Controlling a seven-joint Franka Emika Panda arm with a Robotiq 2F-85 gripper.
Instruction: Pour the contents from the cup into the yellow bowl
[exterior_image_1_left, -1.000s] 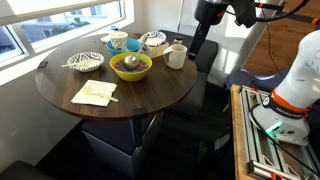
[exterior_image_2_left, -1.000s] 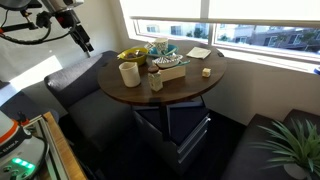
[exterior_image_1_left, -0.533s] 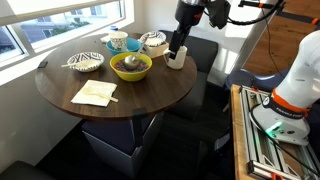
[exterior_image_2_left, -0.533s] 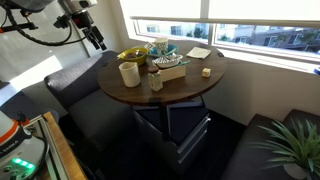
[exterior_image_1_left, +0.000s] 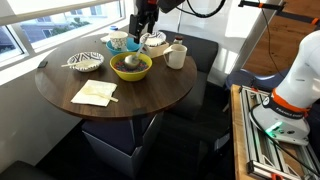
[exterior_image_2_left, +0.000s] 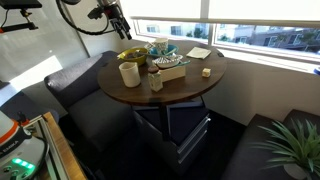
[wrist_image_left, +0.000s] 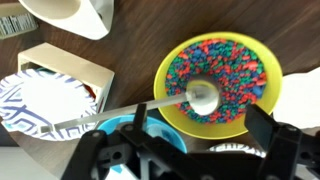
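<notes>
The patterned white paper cup in the blue bowl needs to be held by one side of its rim next, so that most of the cup's opening stays free and my gripper can pour into the yellow bowl.
The yellow bowl (exterior_image_1_left: 131, 67) sits mid-table and holds colourful pieces and a silver ladle (wrist_image_left: 200, 98); it also shows in the wrist view (wrist_image_left: 180, 110) and in an exterior view (exterior_image_2_left: 131, 55). The patterned white paper cup (exterior_image_1_left: 132, 45) stands behind it, in the light blue bowl (exterior_image_1_left: 117, 40) next to a wooden box (exterior_image_1_left: 153, 42). My gripper (exterior_image_1_left: 140, 27) hangs open above the yellow bowl and touches nothing. In the wrist view its jaws (wrist_image_left: 200, 140) spread over the bowl's near rim, and the cup is hidden.
A cream mug with a handle (exterior_image_1_left: 176, 55) stands at the table's edge. A white bowl (exterior_image_1_left: 86, 62) with a dark zigzag pattern and a napkin (exterior_image_1_left: 95, 93) lie on the round table (exterior_image_1_left: 150, 95). The wooden box (wrist_image_left: 60, 75) holds a patterned dish. The window is behind.
My arm has swung from beside the handled mug across the table's back edge. It now hovers over the yellow bowl, short of the cup. Nothing on the table has moved.
</notes>
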